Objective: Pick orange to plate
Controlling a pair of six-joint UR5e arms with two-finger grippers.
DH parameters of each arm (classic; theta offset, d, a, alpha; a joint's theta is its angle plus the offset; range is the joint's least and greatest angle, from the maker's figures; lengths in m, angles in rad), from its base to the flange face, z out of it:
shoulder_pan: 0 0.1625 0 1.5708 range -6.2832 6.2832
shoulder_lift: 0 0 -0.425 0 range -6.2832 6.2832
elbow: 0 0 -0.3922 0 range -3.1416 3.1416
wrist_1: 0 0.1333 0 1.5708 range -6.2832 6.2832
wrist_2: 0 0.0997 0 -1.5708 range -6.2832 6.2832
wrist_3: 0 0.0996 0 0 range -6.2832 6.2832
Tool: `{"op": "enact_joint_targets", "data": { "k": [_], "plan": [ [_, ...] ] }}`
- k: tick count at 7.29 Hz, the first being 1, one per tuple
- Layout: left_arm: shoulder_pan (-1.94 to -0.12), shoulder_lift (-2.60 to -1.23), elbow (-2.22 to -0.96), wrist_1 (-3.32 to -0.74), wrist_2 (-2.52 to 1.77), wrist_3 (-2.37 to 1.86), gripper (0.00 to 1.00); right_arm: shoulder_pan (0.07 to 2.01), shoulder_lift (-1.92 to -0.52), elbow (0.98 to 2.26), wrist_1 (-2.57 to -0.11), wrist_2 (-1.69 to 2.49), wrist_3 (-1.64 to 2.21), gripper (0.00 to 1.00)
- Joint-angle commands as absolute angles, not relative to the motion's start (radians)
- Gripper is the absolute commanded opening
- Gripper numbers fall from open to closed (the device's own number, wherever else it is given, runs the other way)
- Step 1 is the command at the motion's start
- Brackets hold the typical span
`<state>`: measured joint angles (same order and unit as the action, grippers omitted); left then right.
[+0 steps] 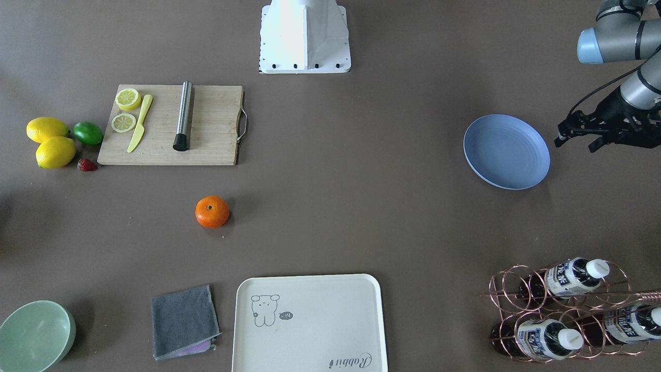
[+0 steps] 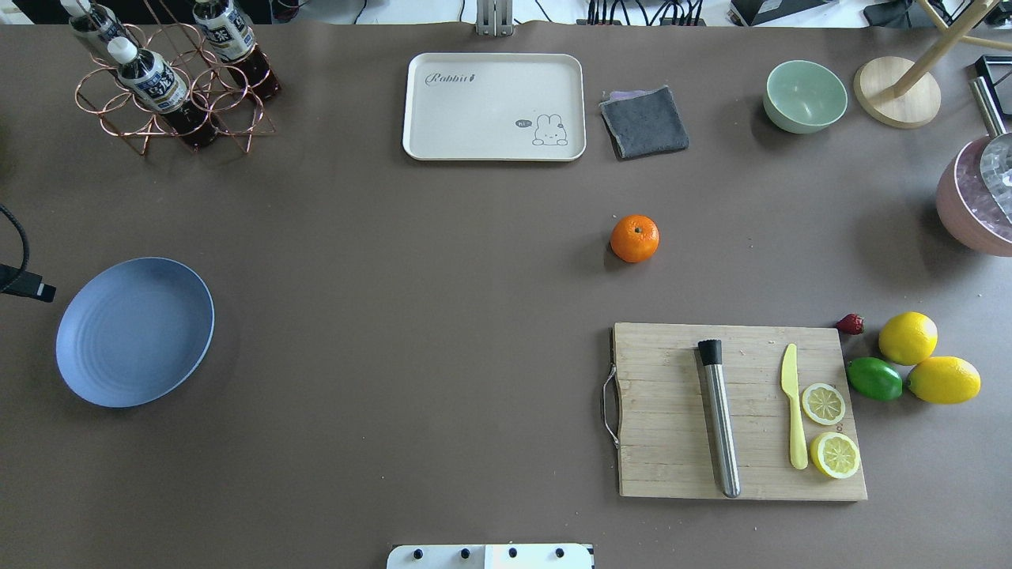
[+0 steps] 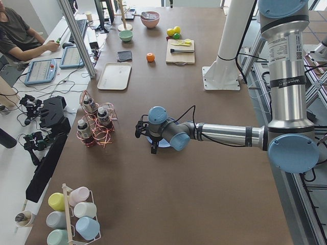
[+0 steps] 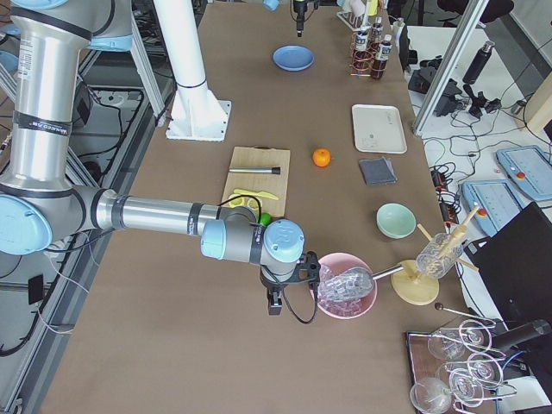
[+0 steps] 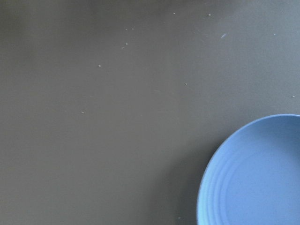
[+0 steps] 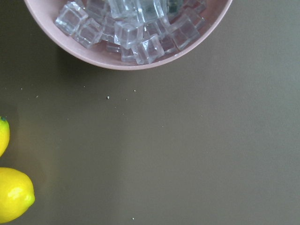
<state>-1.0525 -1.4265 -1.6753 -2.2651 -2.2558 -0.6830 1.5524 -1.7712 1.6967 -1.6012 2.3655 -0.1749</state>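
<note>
My left gripper should bring the blue plate closer to the orange (image 1: 211,211) next, so it will grab the plate by its rim (image 1: 549,151).
The orange (image 1: 211,211) lies alone on the brown table, between the cutting board and the cream tray; it also shows in the overhead view (image 2: 634,238). Far across the table, on my left side, sits the blue plate (image 1: 506,151) (image 2: 134,332), with nothing on it. My left gripper (image 1: 576,143) hovers just beyond the plate's outer edge, open and holding nothing; its wrist view catches the plate's rim (image 5: 258,178). My right gripper (image 4: 274,302) shows only in the exterior right view, beside a pink bowl, far from the orange. It is open and holding nothing.
A wooden cutting board (image 2: 664,411) carries a steel rod, a yellow knife and lemon halves. Beside it lie two lemons (image 2: 908,337), a lime (image 2: 874,378) and a strawberry. At the far edge stand the cream tray (image 2: 494,107), grey cloth (image 2: 644,121), green bowl (image 2: 805,96), bottle rack (image 2: 170,87) and a pink bowl of ice (image 2: 968,201).
</note>
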Motion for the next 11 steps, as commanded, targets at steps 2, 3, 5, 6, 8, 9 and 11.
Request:
{"op": "enact_joint_targets", "data": {
  "k": [2,3,5,6,8,9,11],
  "plan": [
    [-0.97,-1.457,-1.548,-2.428,-2.214,-0.744,0.92,1.552,-1.782,1.692,-1.6,2.401,-0.179,1.0],
    [-0.968,-1.476,-1.517,-2.454,-2.214,-0.745,0.86,1.552,-1.782,1.692,-1.6,2.401,-0.179,1.0],
    [-0.968,-1.482,-1.525,-2.462,-2.217,-0.816,0.04,1.552,-1.787,1.692,-1.6,2.401,-0.179,1.0],
    [-0.968,-1.491,-1.525,-2.459,-2.221,-0.818,0.0,1.552,-1.789,1.69,-1.6,2.402,-0.181,1.0],
    [-0.966,-1.486,-1.555,-2.457,-2.227,-0.819,0.0,1.552,-1.79,1.695,-1.598,2.402,-0.181,1.0],
    [-0.966,-1.479,-1.599,-2.447,-2.23,-0.822,0.0,1.552,-1.787,1.703,-1.595,2.408,-0.178,1.0],
    [-0.959,-1.538,-1.659,-2.447,-2.249,-0.982,0.0,1.533,-1.772,1.768,-1.573,2.448,-0.173,1.0]
  ]
}}
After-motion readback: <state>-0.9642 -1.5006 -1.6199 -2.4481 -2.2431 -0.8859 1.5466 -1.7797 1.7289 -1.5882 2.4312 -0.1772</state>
